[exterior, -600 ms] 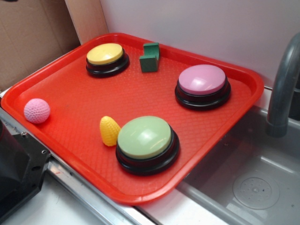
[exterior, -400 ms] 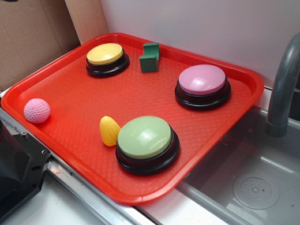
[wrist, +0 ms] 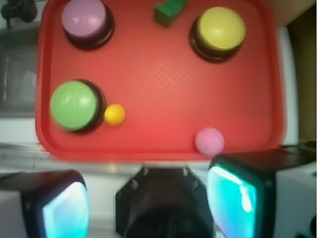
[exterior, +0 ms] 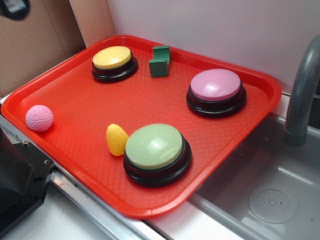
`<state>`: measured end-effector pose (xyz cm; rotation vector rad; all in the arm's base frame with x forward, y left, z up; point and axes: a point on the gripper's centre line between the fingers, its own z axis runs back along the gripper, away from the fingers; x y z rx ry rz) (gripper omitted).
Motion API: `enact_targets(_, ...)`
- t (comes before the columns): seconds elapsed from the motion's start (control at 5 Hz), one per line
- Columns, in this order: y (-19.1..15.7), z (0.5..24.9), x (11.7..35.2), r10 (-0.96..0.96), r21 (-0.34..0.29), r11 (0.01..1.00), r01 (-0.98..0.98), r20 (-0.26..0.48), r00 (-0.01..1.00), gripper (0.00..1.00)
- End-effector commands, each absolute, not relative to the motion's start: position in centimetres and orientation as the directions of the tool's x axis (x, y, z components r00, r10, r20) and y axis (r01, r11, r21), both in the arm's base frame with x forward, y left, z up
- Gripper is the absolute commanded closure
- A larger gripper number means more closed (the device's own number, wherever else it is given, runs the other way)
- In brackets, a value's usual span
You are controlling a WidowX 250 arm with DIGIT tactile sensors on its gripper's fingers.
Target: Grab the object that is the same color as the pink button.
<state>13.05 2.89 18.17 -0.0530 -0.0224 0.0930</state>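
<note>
My gripper grabs the pink ball (exterior: pixel 39 118) by its round sides next, to pick out the object that matches the pink button (exterior: pixel 216 86).
A small pink dimpled ball (exterior: pixel 39 118) lies near the left edge of the red tray (exterior: pixel 90 107); in the wrist view the ball (wrist: pixel 209 141) is by the tray's near rim, just above my right finger (wrist: pixel 233 196). The pink button (exterior: pixel 216 86) stands at the tray's far right, and at the top left in the wrist view (wrist: pixel 83 18). My gripper (wrist: pixel 148 203) is high above the tray's near edge, open and empty, its fingers wide apart. In the exterior view only a dark part of the gripper (exterior: pixel 13 7) shows at the top left corner.
A green button (exterior: pixel 155 147) with a yellow corn toy (exterior: pixel 117 139) beside it, a yellow button (exterior: pixel 113 58) and a green block (exterior: pixel 160 62) are also on the tray. A sink (exterior: pixel 265 195) and grey faucet (exterior: pixel 301 90) are at the right. The black robot base (exterior: pixel 17 180) is at the lower left.
A dark part of the gripper has come into the exterior view at the top left corner. The things on the tray have not moved.
</note>
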Motion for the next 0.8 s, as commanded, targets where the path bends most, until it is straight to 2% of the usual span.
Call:
enact_targets(0.0, 7.5, 9.3, 14.0, 0.068, 0.000, 0.998, -0.068, 0.106, 0.992, 0.00)
enact_targets(0.4, 7.0, 4.0, 13.5, 0.018, -0.027, 1.000, -0.015, 0.121, 0.992, 0.00)
enact_targets(0.6, 6.6, 2.3, 13.1, -0.009, 0.010, 1.000, 0.009, 0.023, 1.000, 0.00)
